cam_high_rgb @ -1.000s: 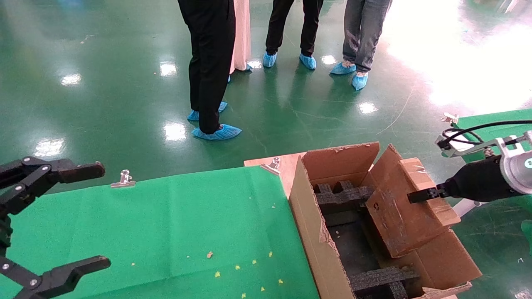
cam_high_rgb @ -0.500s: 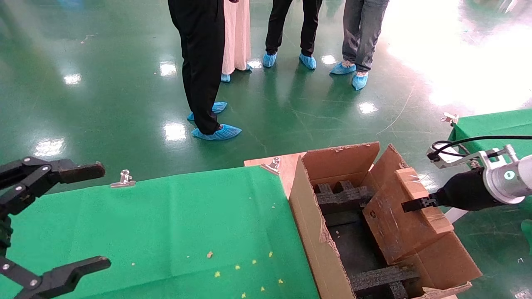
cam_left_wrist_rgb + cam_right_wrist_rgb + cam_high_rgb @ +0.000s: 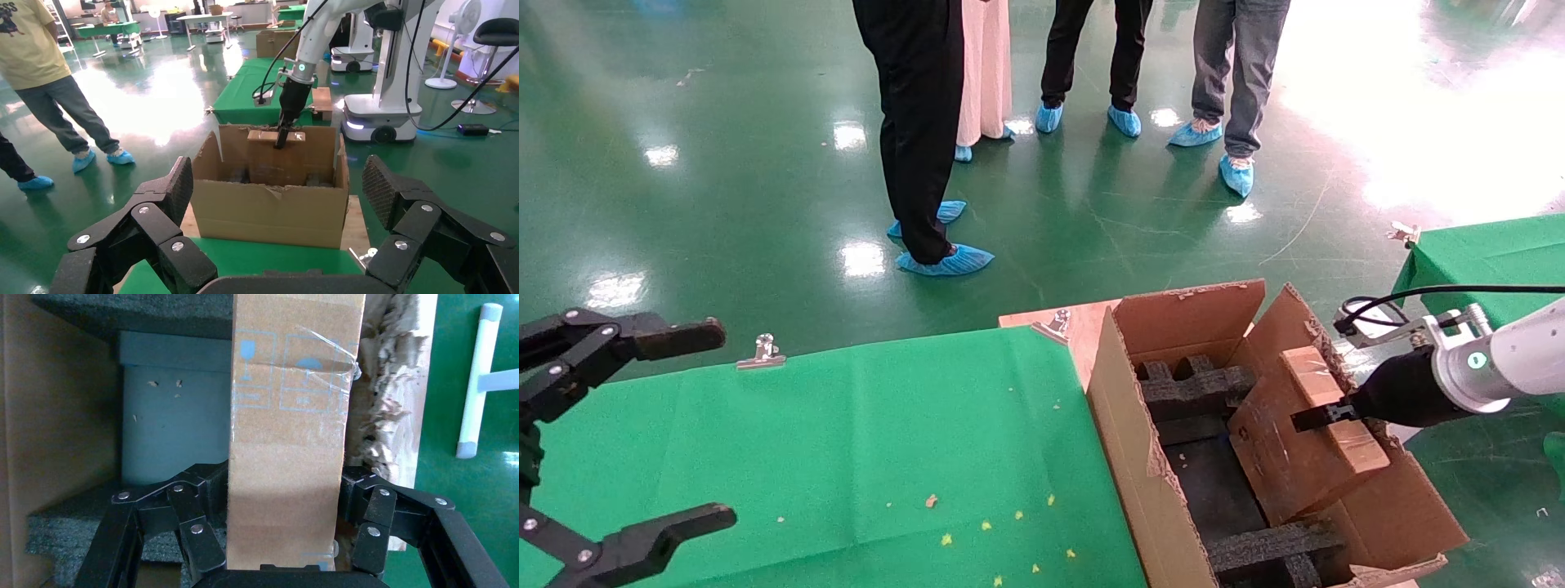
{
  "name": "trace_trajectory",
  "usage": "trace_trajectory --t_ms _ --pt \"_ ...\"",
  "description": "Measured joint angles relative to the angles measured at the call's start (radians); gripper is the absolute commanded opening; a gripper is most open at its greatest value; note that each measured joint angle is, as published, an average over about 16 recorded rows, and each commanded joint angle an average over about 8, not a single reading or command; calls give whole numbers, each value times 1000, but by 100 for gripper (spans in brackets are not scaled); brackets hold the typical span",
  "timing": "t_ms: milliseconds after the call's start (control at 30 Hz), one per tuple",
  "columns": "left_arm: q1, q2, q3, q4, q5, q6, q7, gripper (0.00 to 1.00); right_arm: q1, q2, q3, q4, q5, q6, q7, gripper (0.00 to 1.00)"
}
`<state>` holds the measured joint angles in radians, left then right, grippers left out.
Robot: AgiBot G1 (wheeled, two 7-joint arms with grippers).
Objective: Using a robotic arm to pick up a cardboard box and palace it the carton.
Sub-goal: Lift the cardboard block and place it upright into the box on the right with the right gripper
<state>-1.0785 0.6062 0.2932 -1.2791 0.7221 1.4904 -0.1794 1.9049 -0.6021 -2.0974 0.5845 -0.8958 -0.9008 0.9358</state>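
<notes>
My right gripper must lower the tilted cardboard box (image 3: 1289,451) before releasing: it still hangs above the carton's dark bottom.
The white right arm's gripper (image 3: 1310,420) is shut on the small brown cardboard box (image 3: 1295,445), gripping its narrow taped edge. The box hangs tilted inside the large carton (image 3: 1124,441), against the carton's right side, above the black foam blocks (image 3: 1189,390). In the right wrist view the box (image 3: 287,416) fills the gap between the fingers (image 3: 199,502), with foam and the dark carton floor beneath. The left wrist view shows the carton (image 3: 269,208), the box (image 3: 275,162) and the right gripper (image 3: 283,138) from across the table. My left gripper (image 3: 711,425) is open and empty at the table's left.
The carton stands on a wooden board (image 3: 1083,327) at the right end of the green-clothed table (image 3: 862,441), which has metal clips (image 3: 762,351). Several people in blue shoe covers (image 3: 944,260) stand on the green floor beyond. Another green table (image 3: 1491,253) is at the right.
The right gripper has carried the cardboard box leftward and lower, deeper into the carton. The people behind have shifted a little. The left gripper has not moved.
</notes>
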Motion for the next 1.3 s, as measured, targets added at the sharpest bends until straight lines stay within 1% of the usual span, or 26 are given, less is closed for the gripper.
trace_trajectory --t_ms 633,1100,1133,1167,1300 --pt "0 0 1 0 -1 0 1 100 -166 -131 44 -220 96 -43 -108 0" --pt "0 -1 2 0 -1 -1 1 100 -253 -206 63 -372 132 -84 -168 0" --pt "0 -1 2 0 -1 -1 1 100 -257 -210 64 -381 134 -86 -172 1" --pt "0 -1 2 0 -1 -1 1 100 -261 -213 66 -388 136 -88 -175 6" --pt "0 -1 2 0 -1 -1 1 100 -272 -224 70 -412 143 -96 -185 56"
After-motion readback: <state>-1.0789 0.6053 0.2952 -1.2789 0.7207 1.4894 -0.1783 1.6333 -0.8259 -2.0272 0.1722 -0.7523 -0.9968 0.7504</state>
